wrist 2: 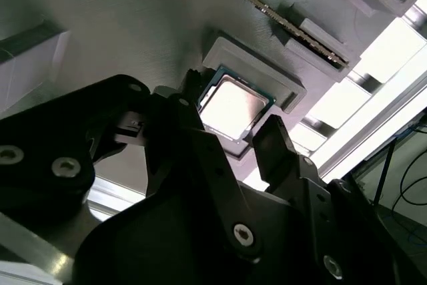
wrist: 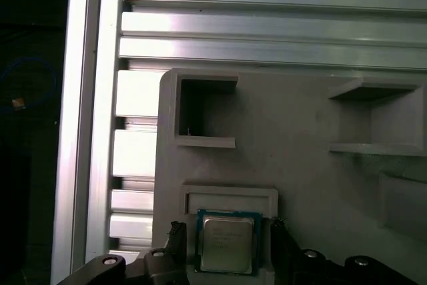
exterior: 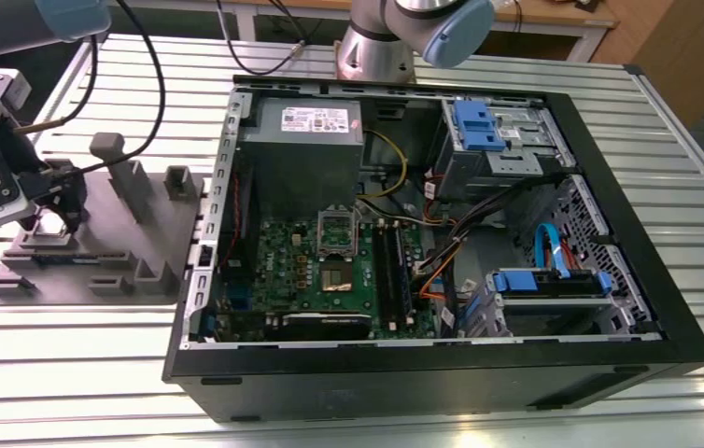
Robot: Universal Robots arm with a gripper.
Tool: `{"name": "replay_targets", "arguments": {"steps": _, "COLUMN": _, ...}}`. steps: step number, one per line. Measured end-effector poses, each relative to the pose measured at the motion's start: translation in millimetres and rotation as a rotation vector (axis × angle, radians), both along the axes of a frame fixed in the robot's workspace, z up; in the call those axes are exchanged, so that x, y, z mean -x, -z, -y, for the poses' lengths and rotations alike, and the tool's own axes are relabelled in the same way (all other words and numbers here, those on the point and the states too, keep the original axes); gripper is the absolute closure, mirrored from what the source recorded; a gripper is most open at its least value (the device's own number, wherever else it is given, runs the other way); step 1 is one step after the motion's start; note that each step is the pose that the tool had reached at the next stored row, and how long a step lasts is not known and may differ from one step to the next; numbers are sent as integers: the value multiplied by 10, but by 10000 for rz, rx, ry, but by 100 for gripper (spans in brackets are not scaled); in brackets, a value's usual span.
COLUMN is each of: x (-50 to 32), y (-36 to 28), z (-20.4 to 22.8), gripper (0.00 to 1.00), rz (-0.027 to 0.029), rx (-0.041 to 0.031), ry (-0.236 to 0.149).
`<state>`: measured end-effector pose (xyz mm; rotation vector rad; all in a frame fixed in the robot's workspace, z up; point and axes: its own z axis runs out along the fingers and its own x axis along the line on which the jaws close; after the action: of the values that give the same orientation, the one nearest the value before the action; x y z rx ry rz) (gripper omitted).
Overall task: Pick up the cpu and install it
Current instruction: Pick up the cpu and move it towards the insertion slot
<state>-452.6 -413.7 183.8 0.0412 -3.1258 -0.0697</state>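
Observation:
Next, my gripper grabs the cpu's opposite side edges, where finger gaps stand open, since the holder's raised rim borders one end of the cpu (wrist 2: 233, 106).
The cpu (wrist 2: 233, 106) is a small square chip with a silvery top. It lies flat in a shallow pocket of the grey holder block (wrist: 300, 165), and the first wrist view shows the cpu (wrist: 227, 243) from straight above. My gripper (wrist 2: 227, 121) hangs low over it, open, one black finger on each side with a thin gap to the chip's edges. In the exterior view the gripper (exterior: 56, 222) sits over the holder block (exterior: 116, 233) at that view's left, outside the computer case. The green board (exterior: 315, 271) inside the case has its socket (exterior: 337, 231) near the middle.
The open black case (exterior: 440, 364) stands to the exterior view's right of the holder block. A tall grey box (exterior: 306, 140), blue drive bays (exterior: 489, 126) and loose cables (exterior: 452, 233) crowd its inside. Posts (exterior: 121, 173) rise from the holder, and a long memory stick (wrist 2: 280, 21) lies beside the cpu pocket.

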Motion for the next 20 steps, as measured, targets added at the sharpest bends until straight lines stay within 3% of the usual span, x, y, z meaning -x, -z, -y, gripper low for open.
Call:
{"name": "replay_targets", "arguments": {"steps": 1, "x": 0, "y": 0, "z": 0, "gripper": 35, "rz": 0, "rx": 0, "ry": -1}}
{"name": "replay_targets", "arguments": {"steps": 2, "x": -1, "y": 0, "z": 0, "gripper": 42, "rz": 1, "rx": 0, "ry": -1}}
{"name": "replay_targets", "arguments": {"steps": 20, "x": -1, "y": -11, "z": 0, "gripper": 42, "rz": 16, "rx": 17, "ry": -1}}
